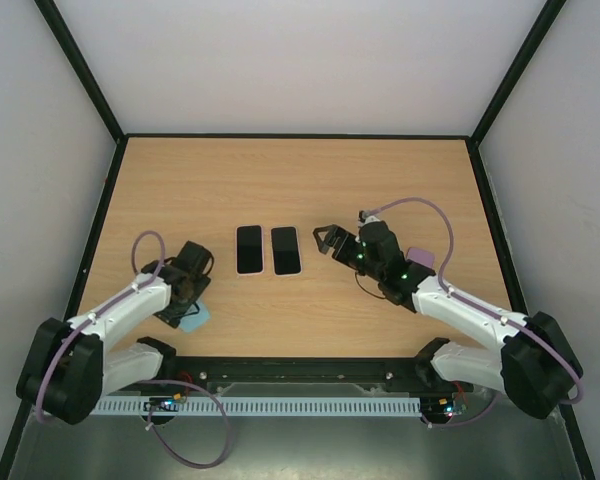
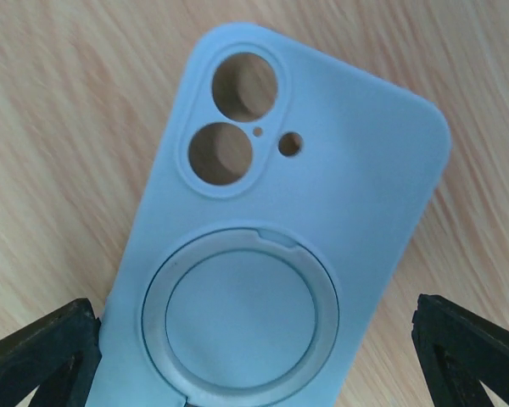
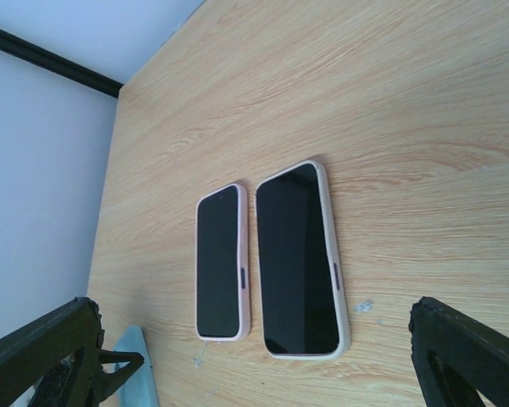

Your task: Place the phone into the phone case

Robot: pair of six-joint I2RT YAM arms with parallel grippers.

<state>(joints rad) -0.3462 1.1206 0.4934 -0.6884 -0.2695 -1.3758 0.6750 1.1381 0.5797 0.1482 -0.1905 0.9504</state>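
Observation:
The left gripper isn't ready to close on the case [image 2: 271, 220] yet and should go about 3 cm to the right and about 2 cm outward first: the case still lies at a slant between its fingers in the left wrist view.
Two phones lie screen up side by side at the table's middle: a left one [image 1: 249, 249] and a right one [image 1: 285, 250]. In the right wrist view the left phone [image 3: 219, 263] looks smaller than the right phone [image 3: 299, 259]; both have pale pink edges. A light blue phone case [image 2: 271, 220] lies back side up, camera holes and ring showing, and also shows in the top view [image 1: 195, 318]. My left gripper [image 1: 183, 297] hangs just above the case, open, one finger on each side [image 2: 254, 373]. My right gripper [image 1: 327, 240] is open and empty, right of the phones [image 3: 254, 365].
A lilac object [image 1: 421, 258] lies partly hidden behind my right arm. A black rail [image 1: 300, 136] borders the table, with white walls beyond. A corner of the blue case [image 3: 136, 377] shows in the right wrist view.

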